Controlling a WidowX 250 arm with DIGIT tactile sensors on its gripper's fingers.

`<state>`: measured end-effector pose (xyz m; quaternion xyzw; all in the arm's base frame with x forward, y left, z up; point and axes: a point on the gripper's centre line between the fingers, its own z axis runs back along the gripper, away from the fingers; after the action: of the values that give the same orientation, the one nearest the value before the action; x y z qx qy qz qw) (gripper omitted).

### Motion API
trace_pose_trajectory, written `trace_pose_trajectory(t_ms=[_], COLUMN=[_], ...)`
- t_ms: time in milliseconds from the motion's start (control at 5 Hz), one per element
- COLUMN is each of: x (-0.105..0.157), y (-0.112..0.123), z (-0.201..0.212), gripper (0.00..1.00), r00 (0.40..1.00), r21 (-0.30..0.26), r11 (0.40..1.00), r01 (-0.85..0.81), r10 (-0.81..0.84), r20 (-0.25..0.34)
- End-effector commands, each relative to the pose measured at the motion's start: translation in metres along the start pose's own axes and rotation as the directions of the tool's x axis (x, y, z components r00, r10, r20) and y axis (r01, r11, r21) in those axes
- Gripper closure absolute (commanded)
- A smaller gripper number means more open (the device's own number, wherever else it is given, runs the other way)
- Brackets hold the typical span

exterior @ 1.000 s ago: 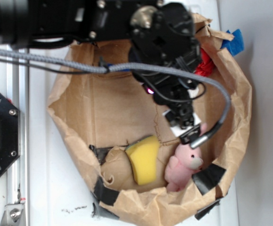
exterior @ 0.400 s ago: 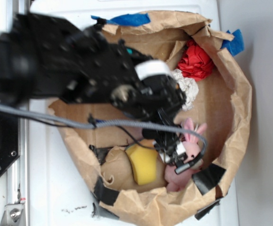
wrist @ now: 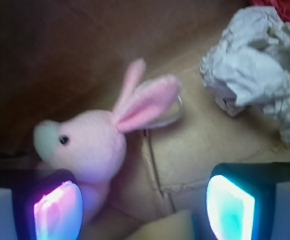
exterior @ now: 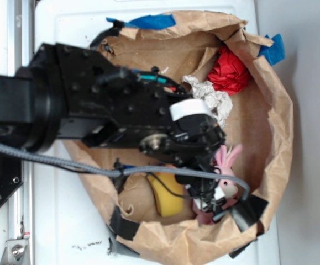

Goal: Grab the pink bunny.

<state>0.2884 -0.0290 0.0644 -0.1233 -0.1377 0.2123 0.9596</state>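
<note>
The pink bunny needs to come out of the brown paper bag, so I should grab it by the base of its head (wrist: pixel 92 175) with my gripper and pull it out.
The pink bunny (wrist: pixel 92 142) lies on the brown paper floor of the bag, ears (wrist: pixel 145 102) pointing up and right, dark eye facing me. In the exterior view the pink bunny (exterior: pixel 226 165) shows near the bag's lower right, partly covered by my arm. My gripper (wrist: pixel 145 205) is open and low over it: the left pad (wrist: pixel 57 210) overlaps the bunny's body, the right pad (wrist: pixel 230 207) stands well clear to the right. In the exterior view the gripper (exterior: pixel 212 201) sits by the bunny's lower side.
A brown paper bag (exterior: pixel 276 116) walls everything in. A crumpled white paper (wrist: pixel 255 65) lies at upper right, a red paper ball (exterior: pixel 229 72) beyond it. The yellow sponge (exterior: pixel 162 196) sits just left of the gripper, its edge (wrist: pixel 170 227) between the pads.
The arm has moved down and a little toward the front of the bag. The gripper has dropped onto the bunny's spot, and the red ball and white paper are uncovered.
</note>
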Motion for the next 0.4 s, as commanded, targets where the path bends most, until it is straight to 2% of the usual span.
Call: trace_pose_trajectory(t_ms=[0, 200], x=[0.0084, 0.0059], y=[-0.013, -0.02], z=[0.0143, 0.0045], gripper=[0.0, 0.0], r00=[0.999, 0.999], r21=[-0.081, -0.09], r11=[0.997, 0.995], r01=[0.019, 0.035], r10=[-0.017, -0.036], r20=[0.028, -0.016])
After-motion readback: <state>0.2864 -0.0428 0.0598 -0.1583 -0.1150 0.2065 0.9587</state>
